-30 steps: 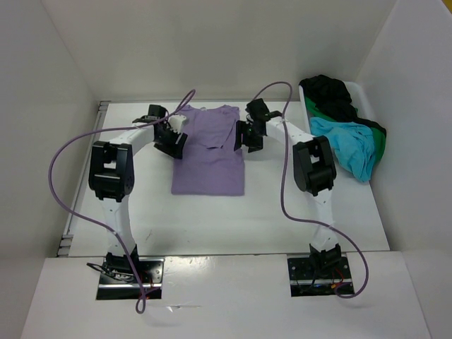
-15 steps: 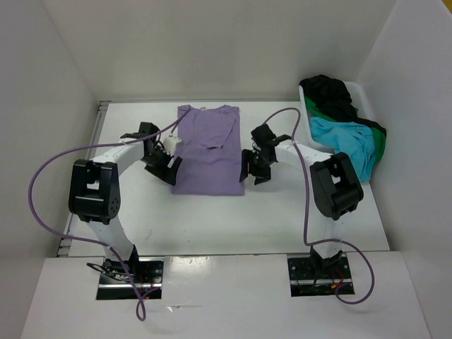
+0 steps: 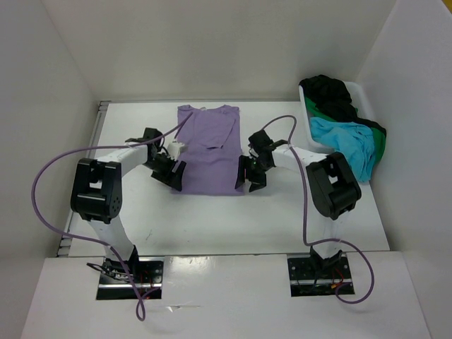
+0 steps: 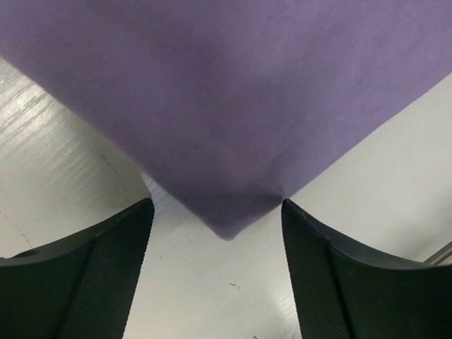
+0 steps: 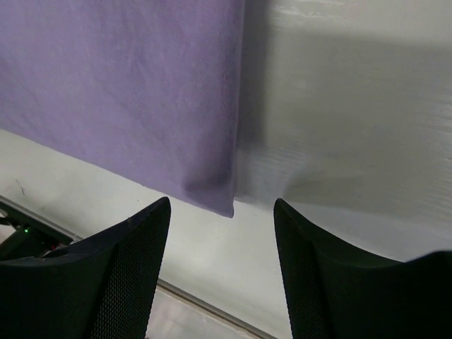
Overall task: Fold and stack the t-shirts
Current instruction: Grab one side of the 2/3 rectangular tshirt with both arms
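The right gripper needs to go lower before it closes on the shirt's corner, because a blurred shadow sits apart from the gripper's finger in the right wrist view.
The lavender t-shirt (image 3: 208, 145) lies flat on the table with its sleeves folded in and its collar at the far end. My left gripper (image 3: 172, 176) hovers open over the shirt's near left corner (image 4: 226, 229), which shows between the black fingers (image 4: 99, 261) untouched. My right gripper (image 3: 253, 178) is open at the near right corner (image 5: 227, 205), which shows between its fingers (image 5: 318, 268). The black t-shirt (image 3: 328, 92), turquoise t-shirt (image 3: 346, 145) and green t-shirt (image 3: 379, 147) are piled in the bin at the right.
The white bin (image 3: 357, 90) stands against the right wall. White walls enclose the table (image 3: 212, 219) on three sides. Purple cables loop from both arms, the left one (image 3: 42, 191) swinging wide.
Both grippers have moved from the shirt's far, sleeve end down its sides to the near corners. The left jaws have opened wider.
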